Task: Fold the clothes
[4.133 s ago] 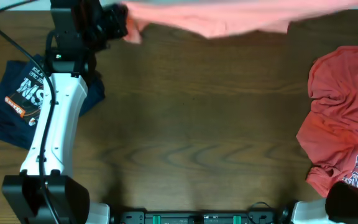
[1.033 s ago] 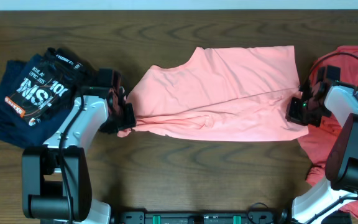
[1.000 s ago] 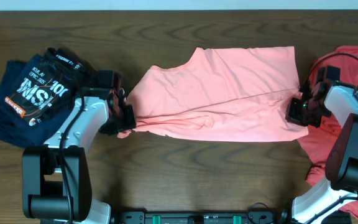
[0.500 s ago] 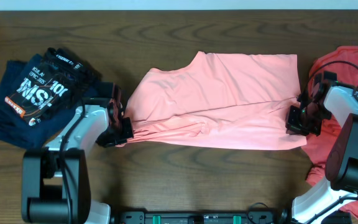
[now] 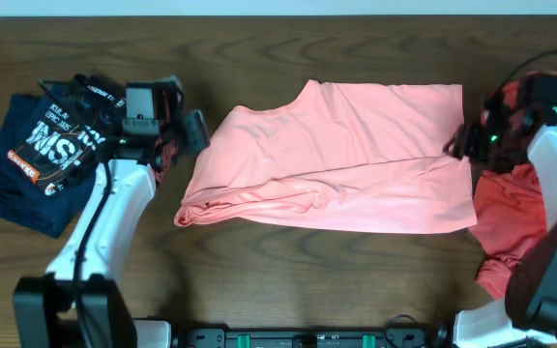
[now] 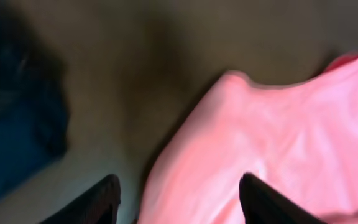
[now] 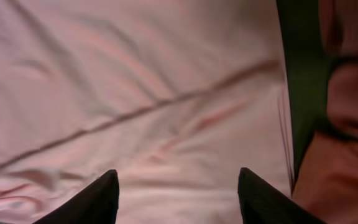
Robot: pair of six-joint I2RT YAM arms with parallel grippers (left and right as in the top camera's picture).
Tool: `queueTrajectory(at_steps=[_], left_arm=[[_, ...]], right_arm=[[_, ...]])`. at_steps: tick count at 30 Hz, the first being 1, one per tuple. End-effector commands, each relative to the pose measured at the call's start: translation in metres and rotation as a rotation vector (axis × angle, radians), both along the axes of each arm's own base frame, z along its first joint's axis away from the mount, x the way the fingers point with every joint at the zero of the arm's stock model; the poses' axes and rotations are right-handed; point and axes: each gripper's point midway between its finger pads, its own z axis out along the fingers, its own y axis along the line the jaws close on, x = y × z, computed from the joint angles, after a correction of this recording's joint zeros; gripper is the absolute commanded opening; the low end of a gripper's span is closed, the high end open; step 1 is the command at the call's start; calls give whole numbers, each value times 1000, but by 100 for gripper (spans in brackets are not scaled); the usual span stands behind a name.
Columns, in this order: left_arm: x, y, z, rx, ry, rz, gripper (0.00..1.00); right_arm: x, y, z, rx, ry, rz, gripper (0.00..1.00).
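Observation:
My left gripper grabs the salmon-pink T-shirt's far edge [image 5: 240, 111] [image 6: 234, 82] beside the navy T-shirt next. Then it folds that edge toward the front.
The clothes, a light salmon-pink T-shirt [image 5: 337, 159], lie spread across the middle of the table with a fold line running across them. My left gripper [image 5: 197, 131] hovers open just off the shirt's upper left edge. In the left wrist view the gripper [image 6: 179, 199] has the shirt's edge [image 6: 278, 137] below it and nothing between its fingers. My right gripper [image 5: 458, 145] is open at the shirt's right edge. In the right wrist view that gripper [image 7: 176, 196] stands over the pink cloth [image 7: 135, 93] without gripping it.
A navy T-shirt [image 5: 37, 145] with white and red lettering lies crumpled at the left, under my left arm. A darker red T-shirt [image 5: 525, 208] lies at the right edge, seen also in the right wrist view [image 7: 347, 155]. Bare wooden table [image 5: 307, 280] runs along the front.
Both grippers have opened and let go of the pink shirt's lower corners. They have lifted and drawn back toward the far side. The shirt now rests on the table.

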Motion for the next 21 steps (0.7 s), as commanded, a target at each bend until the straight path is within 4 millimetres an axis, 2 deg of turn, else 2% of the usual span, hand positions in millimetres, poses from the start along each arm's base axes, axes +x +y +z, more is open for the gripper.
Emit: queueTrajectory(at_steps=[1,6,10,13,17,19,21], left_arm=[[19,-13,-16,-37,-8,-79,63],[54,-34,-43,-114,-12,-165,63],[75,-42,-66,-134,18,-184,63],[83,-50,-82,-134,40,-201,62],[79,-64,-100,-135,72,-229,61],[76,-71,-108,-133,89,-245,51],[74,-74,-115,-130,103,-248,25]], right_arm=[[7,12,20,42,-74,61,61],[5,13,23,48,-73,64,63],[4,16,23,48,-71,70,64],[7,19,23,38,-80,82,64],[11,18,21,-21,-84,91,64],[12,17,19,-58,-78,94,65],[12,16,18,-92,-73,98,66]])
